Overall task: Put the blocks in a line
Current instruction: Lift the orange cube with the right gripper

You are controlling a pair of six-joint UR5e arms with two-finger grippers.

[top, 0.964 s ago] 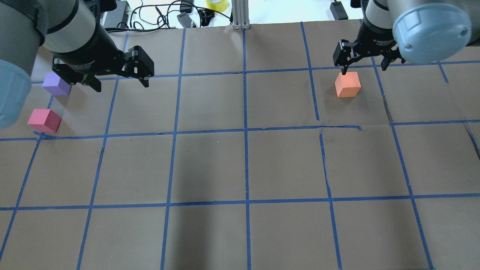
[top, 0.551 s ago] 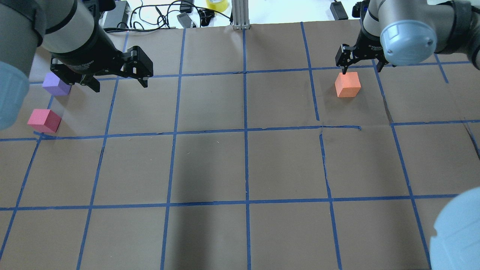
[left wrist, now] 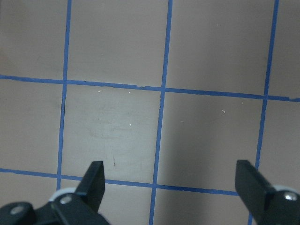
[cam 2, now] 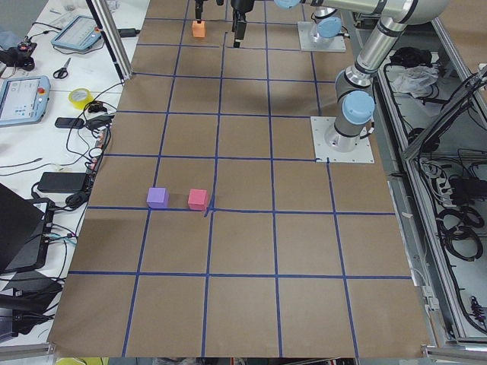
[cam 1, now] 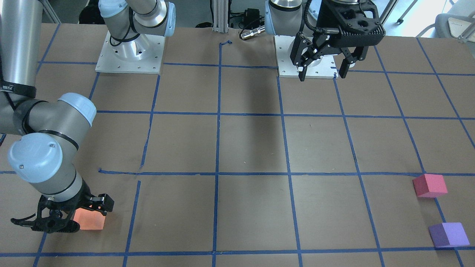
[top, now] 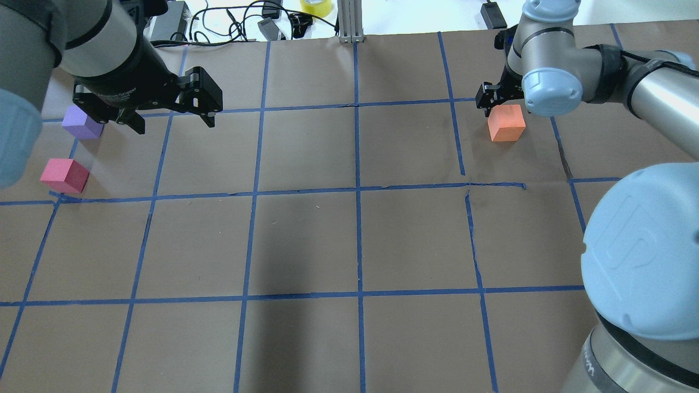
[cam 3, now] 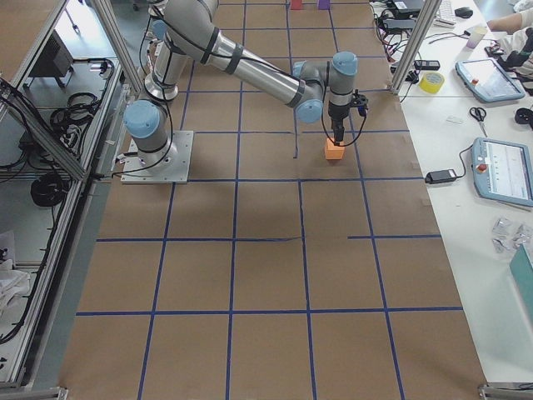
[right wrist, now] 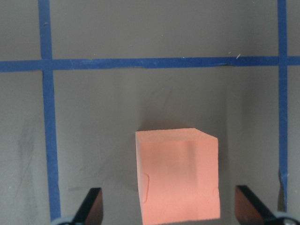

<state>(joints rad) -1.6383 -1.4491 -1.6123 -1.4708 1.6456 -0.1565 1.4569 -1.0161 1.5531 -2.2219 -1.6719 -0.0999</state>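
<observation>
I need to set the orange block [top: 506,123] in line with the other blocks, so next I should grab it by its opposite sides with my right gripper.
The orange block [top: 506,123] stands at the far right of the table. My right gripper [right wrist: 169,208] is open and low over it, one finger [right wrist: 91,208] on each side, with gaps to the orange block [right wrist: 178,176]. In the overhead view my wrist hides most of that gripper. The purple block [top: 82,122] and the pinkish-red block [top: 64,175] stand close together at the far left. My left gripper [top: 175,124] is open and empty, raised just to the right of the purple block. The left wrist view shows only bare paper.
Brown paper with a blue tape grid [top: 357,188] covers the table. Cables, adapters and a yellow tape roll [top: 315,5] lie past the far edge, beside an aluminium post [top: 349,22]. My right elbow [top: 639,256] fills the overhead view's lower right.
My right arm has swung its wrist over the orange block and its gripper has shifted slightly left around it; the elbow has come into the overhead view. The left arm has barely moved.
</observation>
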